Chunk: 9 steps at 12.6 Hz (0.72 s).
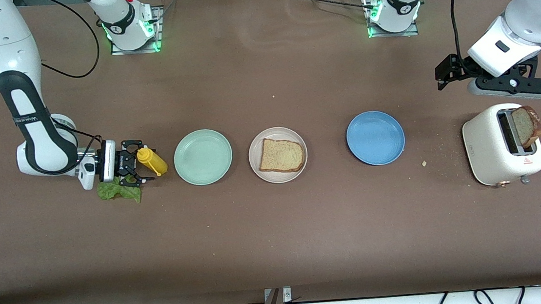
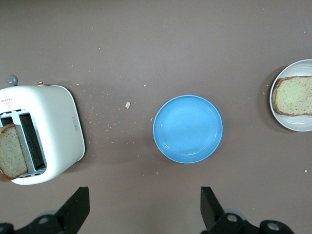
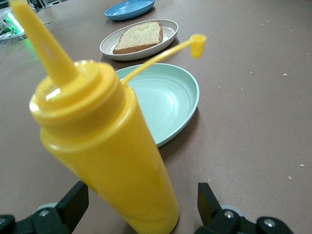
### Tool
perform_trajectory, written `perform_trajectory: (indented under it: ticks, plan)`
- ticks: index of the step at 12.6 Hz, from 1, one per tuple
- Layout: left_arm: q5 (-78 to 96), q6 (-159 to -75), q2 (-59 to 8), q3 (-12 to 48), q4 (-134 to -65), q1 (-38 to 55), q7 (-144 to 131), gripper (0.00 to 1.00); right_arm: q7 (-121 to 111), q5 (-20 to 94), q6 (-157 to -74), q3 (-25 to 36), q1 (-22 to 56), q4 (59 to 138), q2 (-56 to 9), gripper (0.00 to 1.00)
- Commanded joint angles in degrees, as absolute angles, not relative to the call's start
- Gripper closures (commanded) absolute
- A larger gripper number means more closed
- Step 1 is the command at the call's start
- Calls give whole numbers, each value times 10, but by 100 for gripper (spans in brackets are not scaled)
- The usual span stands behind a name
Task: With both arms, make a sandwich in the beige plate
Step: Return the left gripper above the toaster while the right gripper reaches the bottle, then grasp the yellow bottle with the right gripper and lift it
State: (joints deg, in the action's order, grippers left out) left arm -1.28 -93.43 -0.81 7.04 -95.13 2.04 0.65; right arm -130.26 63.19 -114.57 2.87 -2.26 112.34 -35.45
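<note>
The yellow squeeze bottle (image 3: 107, 146) gets narrower toward its top and ends in a sloping cone nozzle (image 3: 48, 48). So my right gripper should next grab the bottle by the facing sides of its lower body.
One tan bread slice (image 1: 281, 155) lies on the beige plate (image 1: 276, 134) at the table's middle; the right wrist view shows the same slice (image 3: 139, 36) and plate (image 3: 168, 29). A second slice (image 1: 527, 125) sticks up from the white toaster (image 1: 496, 152) at the left arm's end. A green lettuce leaf (image 1: 118, 190) lies on the table under my right wrist. My right gripper (image 1: 135, 164) is low and open, its fingers (image 3: 73, 202) astride a yellow squeeze bottle (image 3: 107, 146) without touching it. My left gripper (image 1: 509, 86) hangs open and empty over bare table beside the toaster.
A mint-green plate (image 1: 203, 157) sits between the yellow bottle (image 1: 152, 161) and the beige plate. A blue plate (image 1: 375, 137) lies between the beige plate and the toaster. Crumbs dot the brown table near the toaster.
</note>
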Motion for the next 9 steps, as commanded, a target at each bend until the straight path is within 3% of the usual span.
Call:
perform_trajectory:
  ticks: [1, 3, 6, 9]
  plan:
    - [-5, -936, 0, 74, -960, 15, 4, 0, -1330, 646, -1155, 22, -30, 1121, -358, 10]
    - [-5, -936, 0, 74, -960, 15, 4, 0, -1354, 650, -1185, 18, -30, 1124, -359, 60]
    - [-5, -936, 0, 74, -960, 14, 4, 0, -1362, 650, -1208, 13, -29, 1124, -341, 100]
    - [-5, -936, 0, 74, -960, 14, 4, 0, -1326, 634, -1220, 6, -24, 1126, -306, 100]
